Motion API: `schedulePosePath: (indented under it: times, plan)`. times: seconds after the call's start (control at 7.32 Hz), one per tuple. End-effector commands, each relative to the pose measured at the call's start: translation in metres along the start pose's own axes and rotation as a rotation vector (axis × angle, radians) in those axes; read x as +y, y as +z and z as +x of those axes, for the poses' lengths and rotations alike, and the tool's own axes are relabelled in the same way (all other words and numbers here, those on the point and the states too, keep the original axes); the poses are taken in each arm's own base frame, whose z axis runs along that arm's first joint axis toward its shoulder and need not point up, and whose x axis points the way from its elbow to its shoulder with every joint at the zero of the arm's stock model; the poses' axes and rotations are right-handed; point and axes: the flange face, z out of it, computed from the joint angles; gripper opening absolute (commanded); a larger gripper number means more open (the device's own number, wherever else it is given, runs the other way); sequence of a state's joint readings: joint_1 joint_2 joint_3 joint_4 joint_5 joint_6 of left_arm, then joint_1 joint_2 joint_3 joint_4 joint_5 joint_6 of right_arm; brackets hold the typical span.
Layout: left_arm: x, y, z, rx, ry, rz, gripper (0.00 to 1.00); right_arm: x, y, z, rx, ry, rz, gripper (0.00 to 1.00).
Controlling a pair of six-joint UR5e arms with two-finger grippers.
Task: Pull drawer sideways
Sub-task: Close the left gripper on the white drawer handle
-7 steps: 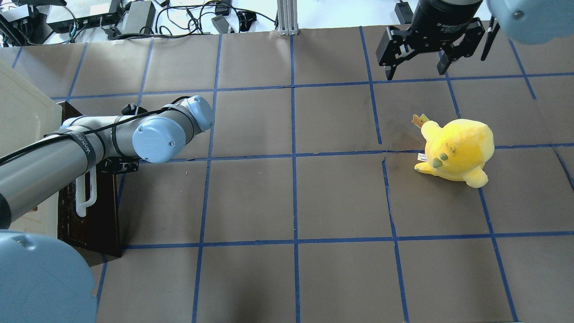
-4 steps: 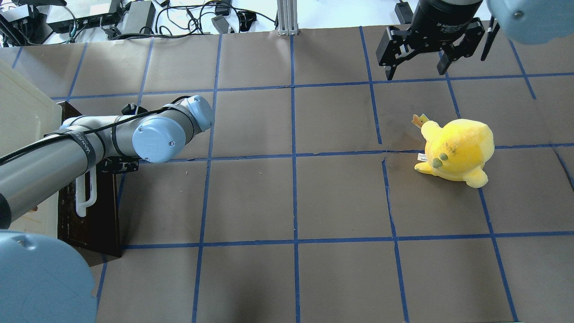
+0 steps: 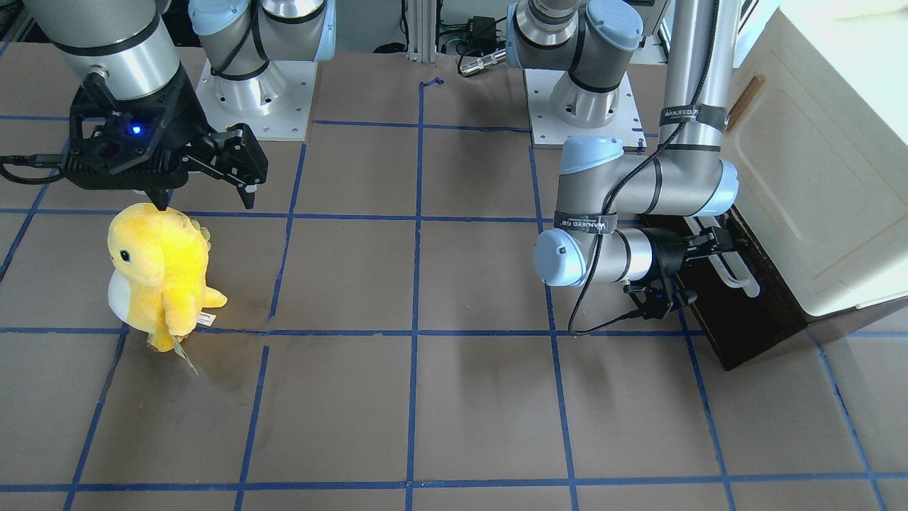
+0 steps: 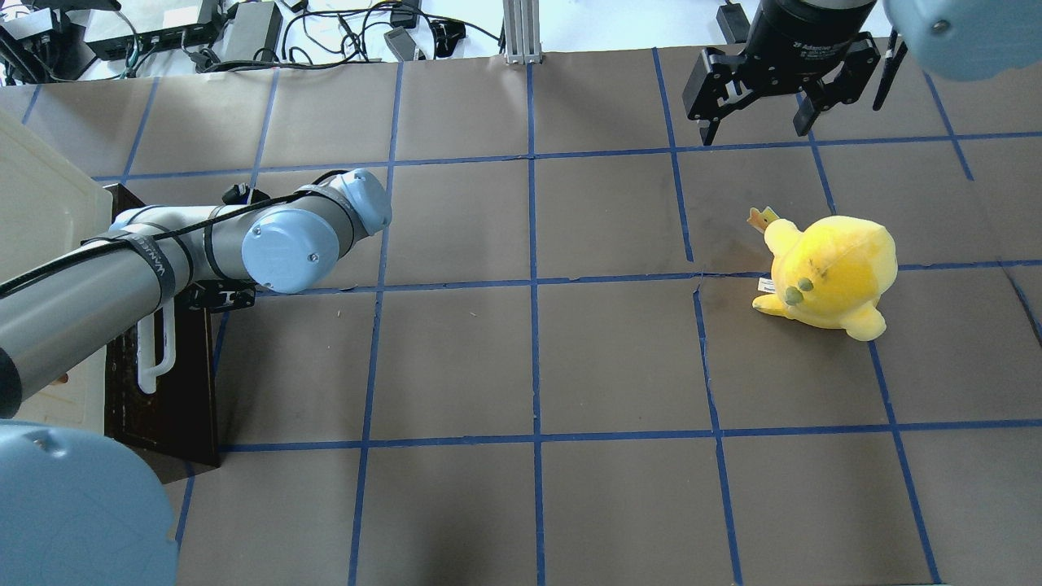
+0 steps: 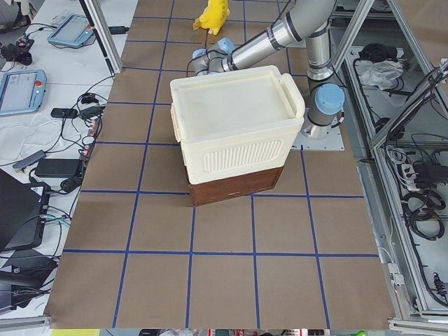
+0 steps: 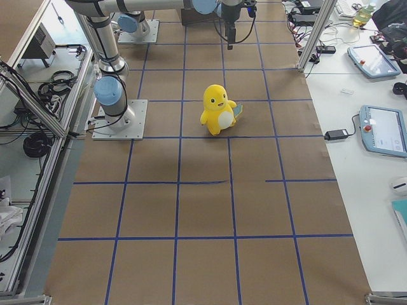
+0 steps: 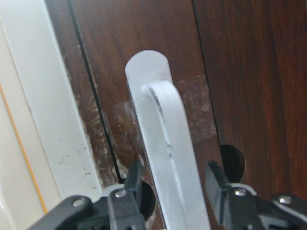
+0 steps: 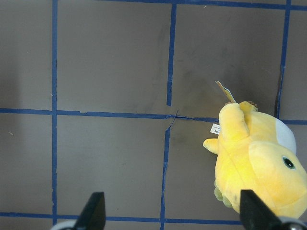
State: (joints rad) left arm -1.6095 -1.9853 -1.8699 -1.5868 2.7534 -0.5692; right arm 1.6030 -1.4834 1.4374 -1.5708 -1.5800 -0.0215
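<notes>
I should grab the white handle by its raised bar [image 7: 172,139] with my left gripper next. Then I can pull open the drawer [image 7: 244,86].
The drawer [image 4: 175,391] has a dark brown wooden front and a long white bar handle [image 4: 155,358], low on the cream-white cabinet at the table's left end. It also shows in the front-facing view [image 3: 745,312]. In the left wrist view my left gripper [image 7: 175,191] is open, with one finger [image 7: 132,187] on each side of the white handle [image 7: 163,124] near its end, close to the bar. The drawer front sits close against the cabinet. My right gripper [image 4: 757,122] is open and empty, hanging above the far right of the table.
The cream-white cabinet [image 4: 41,203] stands over the drawer at the table's left edge. A yellow plush toy [image 4: 830,273] stands on the right side, just in front of my right gripper [image 3: 206,195]. Brown paper with blue tape lines [image 4: 533,325] covers the table.
My left arm has shifted slightly toward the far side of the table along the drawer front. The drawer, the plush toy and the right arm have not visibly moved.
</notes>
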Motion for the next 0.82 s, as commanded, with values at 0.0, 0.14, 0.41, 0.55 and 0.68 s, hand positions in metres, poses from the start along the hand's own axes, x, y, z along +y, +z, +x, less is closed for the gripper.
schedulePosePath:
  times: [0.0,0.14,0.41,0.55,0.68]
  plan:
    - [-0.001,0.000,0.002,0.006,-0.003,-0.001,0.53,0.000,0.000,0.000,0.000,0.000,0.000,1.00]
    - [-0.002,-0.002,-0.001,0.004,-0.008,0.005,0.50,0.000,0.000,0.000,0.000,0.000,0.000,1.00]
    - [-0.001,-0.015,0.001,0.006,-0.006,0.025,0.50,0.000,0.000,0.000,0.000,0.000,0.000,1.00]
    - [-0.002,-0.015,0.004,0.004,-0.002,0.023,0.48,0.000,0.000,0.000,0.000,0.000,0.000,1.00]
    - [-0.002,-0.014,0.004,0.004,-0.002,0.022,0.48,0.000,0.000,0.000,0.000,-0.002,0.000,1.00]
